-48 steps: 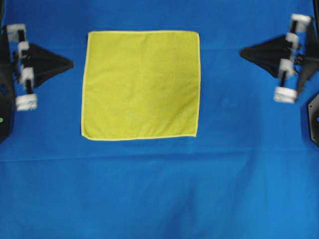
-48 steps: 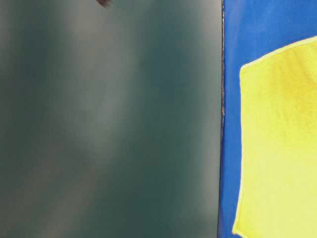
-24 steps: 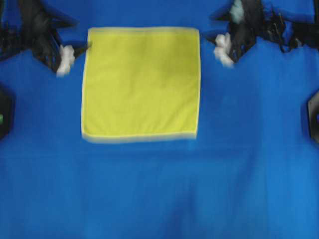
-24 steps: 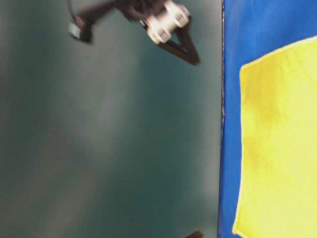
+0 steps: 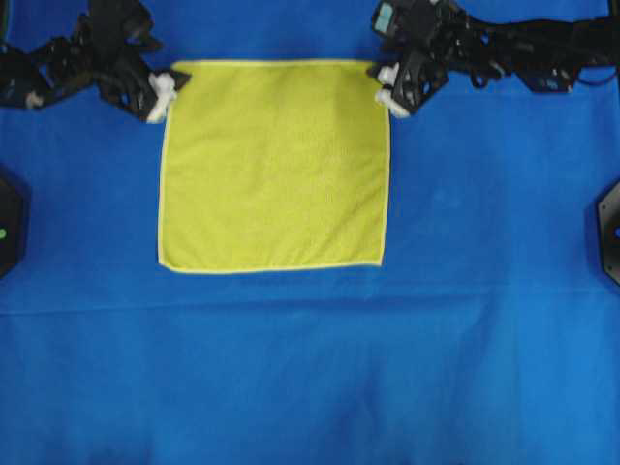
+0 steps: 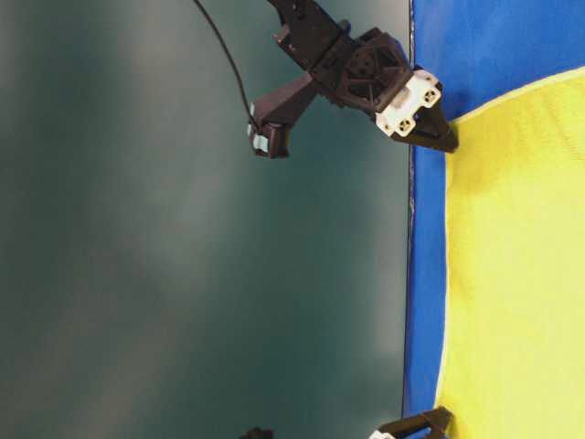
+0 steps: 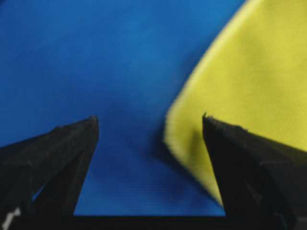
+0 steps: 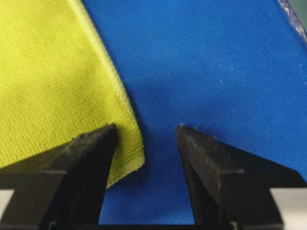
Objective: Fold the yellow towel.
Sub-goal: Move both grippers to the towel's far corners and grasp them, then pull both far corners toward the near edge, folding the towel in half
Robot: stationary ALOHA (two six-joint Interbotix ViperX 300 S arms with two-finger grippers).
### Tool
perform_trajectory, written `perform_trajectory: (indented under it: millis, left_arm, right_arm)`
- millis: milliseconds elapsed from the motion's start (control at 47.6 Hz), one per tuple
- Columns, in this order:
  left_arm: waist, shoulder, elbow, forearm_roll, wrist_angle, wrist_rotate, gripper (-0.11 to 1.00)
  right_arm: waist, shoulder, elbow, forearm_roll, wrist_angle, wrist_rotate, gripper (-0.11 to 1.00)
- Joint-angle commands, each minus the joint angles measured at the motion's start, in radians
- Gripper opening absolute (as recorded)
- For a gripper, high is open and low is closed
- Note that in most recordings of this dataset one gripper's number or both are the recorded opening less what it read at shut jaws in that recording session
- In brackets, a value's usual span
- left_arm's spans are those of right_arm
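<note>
I need to grab the towel's far left hemmed corner [image 5: 180, 70] next with my left gripper to fold the yellow towel [image 5: 274, 165].
The yellow towel [image 5: 274, 165] lies flat and square on the blue cloth. My left gripper [image 5: 174, 79] is open at the towel's far left corner. In the left wrist view the left gripper [image 7: 148, 120] straddles that corner of the towel [image 7: 249, 72], with the corner close to the right finger. My right gripper [image 5: 383, 82] is open at the far right corner. In the right wrist view the right gripper [image 8: 146, 129] has the corner of the towel [image 8: 48, 72] beside its left finger. Neither gripper holds anything. The table-level view shows the right gripper [image 6: 443, 137] and the left gripper [image 6: 430, 422] at the towel's far hem.
A large blue cloth [image 5: 310, 368] covers the whole table. Black arm bases sit at the left edge [image 5: 10, 223] and the right edge [image 5: 610, 228]. The table's far edge [image 6: 409, 229] runs just behind the towel.
Both arms have swung in from the table's sides to the towel's two far corners and lowered there. The towel has not moved.
</note>
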Motion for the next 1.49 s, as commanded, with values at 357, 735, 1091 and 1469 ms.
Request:
perform_trajectory:
  millis: [357, 735, 1091, 1469]
  left_arm:
    - [0.017, 0.048, -0.054, 0.002, 0.055, 0.041, 0.36]
    - [-0.028, 0.034, -0.061, 0.002, 0.078, 0.067, 0.02]
    - [-0.032, -0.161, -0.072, 0.002, 0.164, 0.114, 0.02]
    - [-0.080, -0.187, -0.038, 0.000, 0.186, 0.106, 0.02]
  right_arm:
    - [0.000, -0.003, -0.002, 0.002, 0.000, 0.011, 0.13]
    - [0.005, -0.048, 0.038, 0.020, -0.003, 0.035, 0.02]
    - [0.009, -0.160, 0.064, 0.020, 0.000, 0.035, 0.02]
    - [0.037, -0.173, 0.080, 0.023, 0.002, 0.037, 0.02]
